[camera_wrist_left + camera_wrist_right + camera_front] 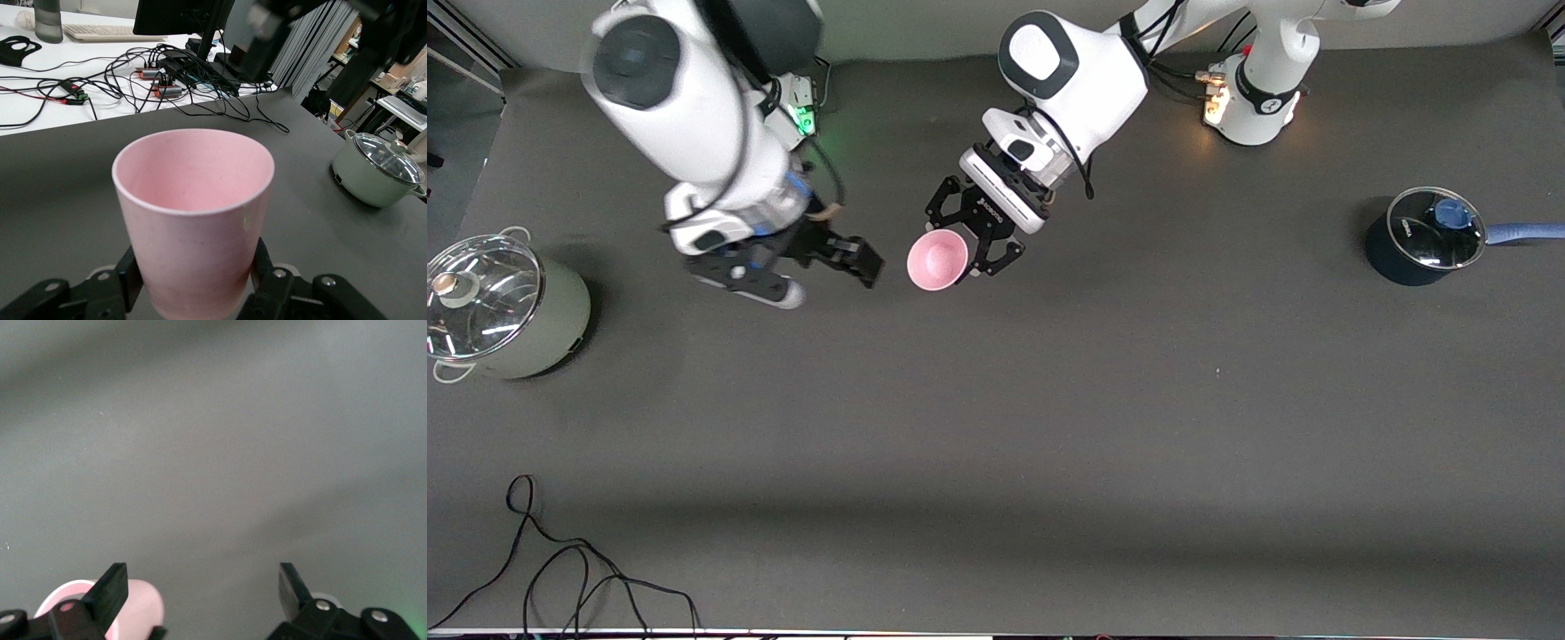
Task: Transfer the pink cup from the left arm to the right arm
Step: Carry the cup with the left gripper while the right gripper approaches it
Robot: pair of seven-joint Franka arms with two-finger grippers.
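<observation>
My left gripper holds the pink cup's lower body. To take the cup over, my right gripper next needs to grab it by its open rim (pixel 911 256) (pixel 57 592).
The pink cup (pixel 936 260) is held above the table in my left gripper (pixel 960 258), whose spindly black fingers are shut on its lower body. In the left wrist view the cup (pixel 193 200) fills the middle, its open mouth facing up, with my left gripper (pixel 193 273) clamped on both sides. My right gripper (pixel 854 267) hangs open and empty beside the cup, toward the right arm's end, a small gap away. In the right wrist view my right gripper (pixel 200 587) has its jaws wide apart over bare table, and part of the cup (pixel 140 607) shows past one finger.
A pale-green pot with a glass lid (pixel 498 311) stands at the right arm's end of the table and also shows in the left wrist view (pixel 377 170). A dark-blue saucepan with a lid (pixel 1427 236) stands at the left arm's end. A black cable (pixel 560 578) lies near the front edge.
</observation>
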